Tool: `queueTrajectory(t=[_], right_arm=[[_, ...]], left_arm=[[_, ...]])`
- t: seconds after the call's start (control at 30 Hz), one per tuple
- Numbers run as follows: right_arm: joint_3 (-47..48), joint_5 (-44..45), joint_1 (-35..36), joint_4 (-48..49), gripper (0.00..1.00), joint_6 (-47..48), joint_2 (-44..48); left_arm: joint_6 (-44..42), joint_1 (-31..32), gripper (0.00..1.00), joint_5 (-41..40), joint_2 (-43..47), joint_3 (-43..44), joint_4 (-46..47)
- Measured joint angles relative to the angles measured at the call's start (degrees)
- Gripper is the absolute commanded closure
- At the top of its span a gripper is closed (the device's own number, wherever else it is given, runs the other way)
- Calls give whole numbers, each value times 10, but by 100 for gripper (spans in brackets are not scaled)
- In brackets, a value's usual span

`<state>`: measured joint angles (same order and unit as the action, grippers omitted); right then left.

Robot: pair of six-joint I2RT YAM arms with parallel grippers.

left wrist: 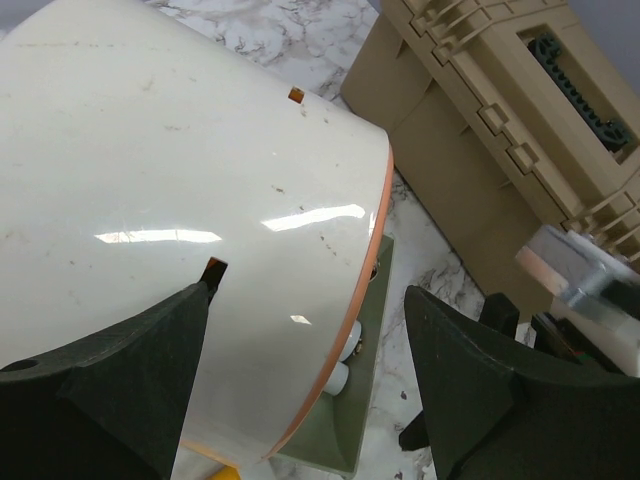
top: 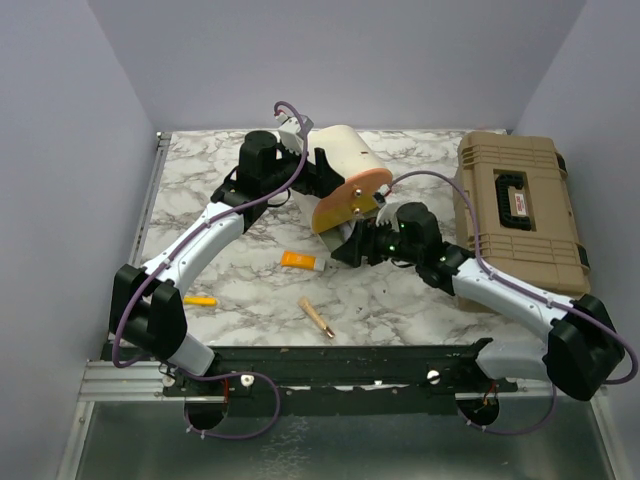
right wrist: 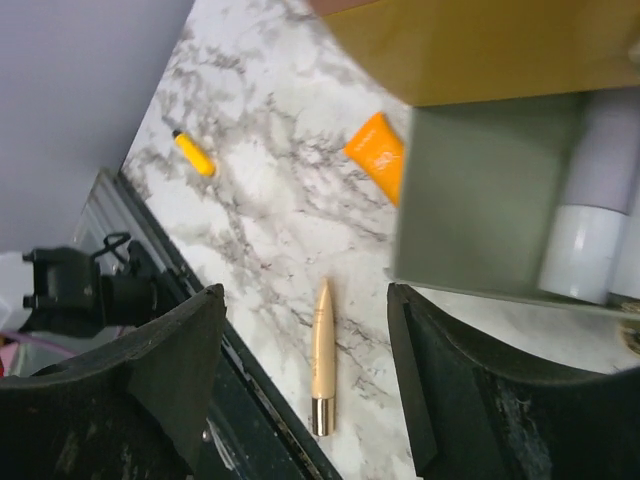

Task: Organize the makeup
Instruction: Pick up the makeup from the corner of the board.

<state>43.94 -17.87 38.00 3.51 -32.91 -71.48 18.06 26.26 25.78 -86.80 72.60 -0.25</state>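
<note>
The beige tube should be grabbed next by its body (right wrist: 323,382) beside the gold cap with my right gripper. The opposite end of the tube then stays free to go into the tray (right wrist: 480,200).
An orange tube (top: 300,261) lies mid-table and also shows in the right wrist view (right wrist: 378,152). A yellow pen (top: 201,300) (right wrist: 193,154) lies to the left. A gold-capped beige tube (top: 317,317) (right wrist: 322,355) lies near the front edge. Two whitish tubes (right wrist: 590,235) (left wrist: 345,360) sit in an olive-green tray (right wrist: 480,200) (left wrist: 375,400) under the tilted cream-and-orange round case (top: 345,175) (left wrist: 180,200). My left gripper (top: 318,172) (left wrist: 310,293) is open with the case between its fingers, the left finger against it. My right gripper (top: 345,252) (right wrist: 305,293) is open and empty, above the beige tube beside the tray.
A big tan toolbox (top: 520,210) (left wrist: 500,150) lies shut at the right, with a gap between it and the case. A black rail (top: 330,365) runs along the table's front edge. Lilac walls stand on three sides.
</note>
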Motion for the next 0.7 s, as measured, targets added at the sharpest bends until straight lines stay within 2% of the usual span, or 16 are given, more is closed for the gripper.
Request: queueTrajectory(t=[0.17, 0.3, 0.4, 0.5, 0.7], right_arm=[[3, -24, 42, 14, 29, 73, -7], [34, -41, 65, -7, 32, 121, -51], [45, -38, 88, -35, 34, 141, -77], [45, -28, 124, -56, 41, 154, -92], [42, 0, 196, -100, 39, 165, -97]], left_arm=[[5, 0, 18, -1, 0, 0, 2], [9, 0, 18, -2, 0, 0, 2], [10, 0, 18, -2, 0, 0, 2], [11, 0, 18, -2, 0, 0, 2], [12, 0, 17, -2, 0, 0, 2]])
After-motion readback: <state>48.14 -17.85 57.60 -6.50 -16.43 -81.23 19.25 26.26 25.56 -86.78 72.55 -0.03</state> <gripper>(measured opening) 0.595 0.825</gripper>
